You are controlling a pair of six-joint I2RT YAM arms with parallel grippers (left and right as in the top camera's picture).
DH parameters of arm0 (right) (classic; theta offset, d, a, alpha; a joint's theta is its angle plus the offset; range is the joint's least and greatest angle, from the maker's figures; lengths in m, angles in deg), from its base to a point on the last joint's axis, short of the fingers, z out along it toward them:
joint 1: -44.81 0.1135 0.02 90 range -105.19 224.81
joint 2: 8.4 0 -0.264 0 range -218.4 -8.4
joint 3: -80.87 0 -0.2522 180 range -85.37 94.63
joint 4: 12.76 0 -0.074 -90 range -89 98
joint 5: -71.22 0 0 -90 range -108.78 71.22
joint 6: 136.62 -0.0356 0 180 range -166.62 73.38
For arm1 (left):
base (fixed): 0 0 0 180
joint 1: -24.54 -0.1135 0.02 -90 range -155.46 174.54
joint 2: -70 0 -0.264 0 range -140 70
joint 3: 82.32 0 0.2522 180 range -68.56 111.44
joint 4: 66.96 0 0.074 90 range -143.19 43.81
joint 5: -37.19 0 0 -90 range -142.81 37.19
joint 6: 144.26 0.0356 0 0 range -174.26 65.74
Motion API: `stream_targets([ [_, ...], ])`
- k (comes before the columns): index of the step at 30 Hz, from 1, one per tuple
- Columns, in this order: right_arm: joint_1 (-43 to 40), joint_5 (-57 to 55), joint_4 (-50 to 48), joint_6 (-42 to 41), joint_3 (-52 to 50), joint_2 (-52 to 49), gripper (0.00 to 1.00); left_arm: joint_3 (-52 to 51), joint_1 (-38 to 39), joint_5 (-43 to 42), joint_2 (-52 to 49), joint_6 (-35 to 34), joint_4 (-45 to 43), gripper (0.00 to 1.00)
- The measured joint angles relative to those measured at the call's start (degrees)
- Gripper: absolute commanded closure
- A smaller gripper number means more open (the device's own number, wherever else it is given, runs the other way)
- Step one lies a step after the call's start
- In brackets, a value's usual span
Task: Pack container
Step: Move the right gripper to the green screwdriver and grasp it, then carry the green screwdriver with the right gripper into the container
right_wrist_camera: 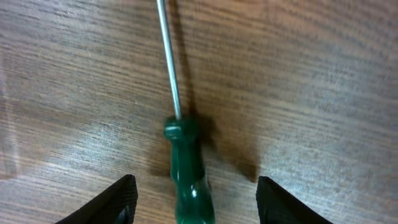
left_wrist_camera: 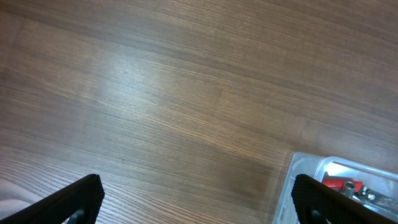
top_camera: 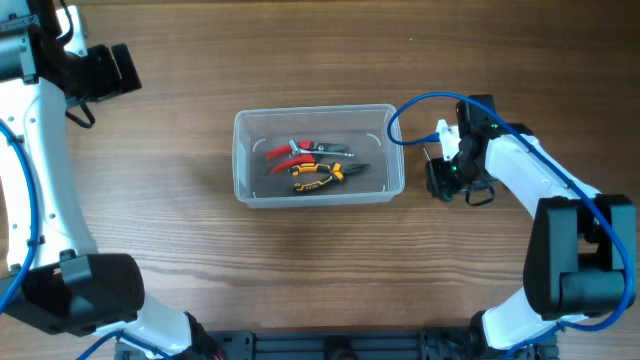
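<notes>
The right gripper grabs the green screwdriver [top_camera: 427,153] [right_wrist_camera: 186,168] by its handle next, for packing.
The clear plastic container [top_camera: 318,112] stands in the middle of the table. It holds red-handled pliers [top_camera: 288,152] and yellow-and-black pliers [top_camera: 318,178]. My right gripper [top_camera: 440,178] is low over the table just right of the container. In the right wrist view it is open [right_wrist_camera: 196,202], with the handle of a green screwdriver [right_wrist_camera: 186,168] lying between its fingers and the metal shaft pointing away. My left gripper [top_camera: 118,68] is open and empty at the far left. In its wrist view [left_wrist_camera: 199,205] a corner of the container [left_wrist_camera: 300,169] shows with the red pliers [left_wrist_camera: 339,184] inside.
A blue cable [top_camera: 420,100] loops from the right arm above the container's right end. Bare wooden table [top_camera: 160,200] lies around the container.
</notes>
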State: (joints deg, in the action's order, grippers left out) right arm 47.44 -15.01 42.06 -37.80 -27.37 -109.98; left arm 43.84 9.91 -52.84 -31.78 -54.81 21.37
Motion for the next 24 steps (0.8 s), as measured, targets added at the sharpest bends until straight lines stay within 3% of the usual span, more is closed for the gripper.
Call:
stream_targets([
  [6, 0.0, -0.2, -1.6, 4.8, 0.0, 0.0, 0.41, 0.0, 0.0, 0.0, 0.0, 0.0, 0.0, 0.0],
  [14, 0.0, -1.0, -1.6, 5.2, 0.3, -1.7, 0.45, 0.0, 0.0, 0.0, 0.0, 0.0, 0.0, 0.0],
  [17, 0.0, -1.4, -1.5, 5.2, 0.3, -1.8, 0.69, 0.0, 0.0, 0.0, 0.0, 0.0, 0.0, 0.0],
  [19, -0.1, -1.4, -1.4, 4.8, 0.4, -1.9, 0.75, 0.0, 0.0, 0.0, 0.0, 0.0, 0.0, 0.0],
  [21, -0.1, -1.4, -1.3, 4.5, 0.4, -2.0, 0.92, 0.0, 0.0, 0.0, 0.0, 0.0, 0.0, 0.0],
  [24, -0.1, -0.8, -0.4, 3.6, 1.1, -2.2, 0.96, 0.0, 0.0, 0.0, 0.0, 0.0, 0.0, 0.0],
])
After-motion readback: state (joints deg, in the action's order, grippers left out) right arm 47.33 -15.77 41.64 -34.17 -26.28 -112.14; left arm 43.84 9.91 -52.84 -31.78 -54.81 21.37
